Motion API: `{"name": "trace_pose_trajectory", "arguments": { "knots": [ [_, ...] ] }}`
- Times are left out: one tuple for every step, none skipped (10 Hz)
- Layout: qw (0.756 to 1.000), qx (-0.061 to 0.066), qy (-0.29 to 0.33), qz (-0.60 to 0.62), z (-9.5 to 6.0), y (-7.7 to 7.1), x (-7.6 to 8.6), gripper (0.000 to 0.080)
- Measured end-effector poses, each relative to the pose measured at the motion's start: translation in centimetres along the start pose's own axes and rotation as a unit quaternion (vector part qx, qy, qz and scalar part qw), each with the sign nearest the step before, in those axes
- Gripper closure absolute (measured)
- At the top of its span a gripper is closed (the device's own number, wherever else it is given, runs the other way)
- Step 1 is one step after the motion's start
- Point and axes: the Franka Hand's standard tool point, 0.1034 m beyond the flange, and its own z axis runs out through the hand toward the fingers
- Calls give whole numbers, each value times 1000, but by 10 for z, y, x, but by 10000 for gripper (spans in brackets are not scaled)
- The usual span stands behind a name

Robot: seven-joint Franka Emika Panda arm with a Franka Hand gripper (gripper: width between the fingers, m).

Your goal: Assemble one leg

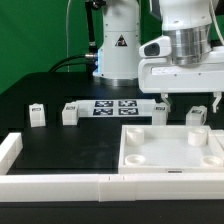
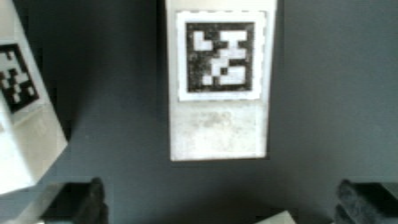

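Note:
Next, my gripper grabs the leg by its tagged body [image 1: 196, 117] to assemble the white leg onto the large white panel [image 1: 170, 152].
Several small white legs stand on the black table: two at the exterior view's left [image 1: 37, 115] [image 1: 70, 114] and two by the panel, one [image 1: 160, 108] under my gripper's left finger and one [image 1: 197, 117] further right. My gripper [image 1: 190, 102] hangs open and empty just above these two. In the wrist view, a white tagged leg [image 2: 222, 80] lies ahead of the open gripper [image 2: 222, 197], centred between the fingers [image 2: 75, 202] and not touched. A second tagged leg [image 2: 22, 110] shows at the edge. The large white panel [image 1: 170, 152] lies in front.
The marker board [image 1: 112, 106] lies flat between the left and right legs. Long white rim bars run along the front [image 1: 60, 186] and the exterior view's left [image 1: 10, 150]. The robot base [image 1: 115, 45] stands behind. A white corner [image 2: 267, 218] peeks between the fingers.

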Motion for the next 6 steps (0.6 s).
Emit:
{"name": "trace_pose_trajectory", "arguments": {
  "knots": [
    [999,-11,-36,-15,2,5,-5,151],
    [995,-20,-95,-22,1,9,-6,151],
    [990,-23,-141,-21,-1,9,-2,151],
    [981,-28,-192,-20,-1,11,-6,151],
    [970,-32,-240,-17,-2,10,-6,151],
    [965,-32,-260,-15,0,8,-3,151]
  ]
}}
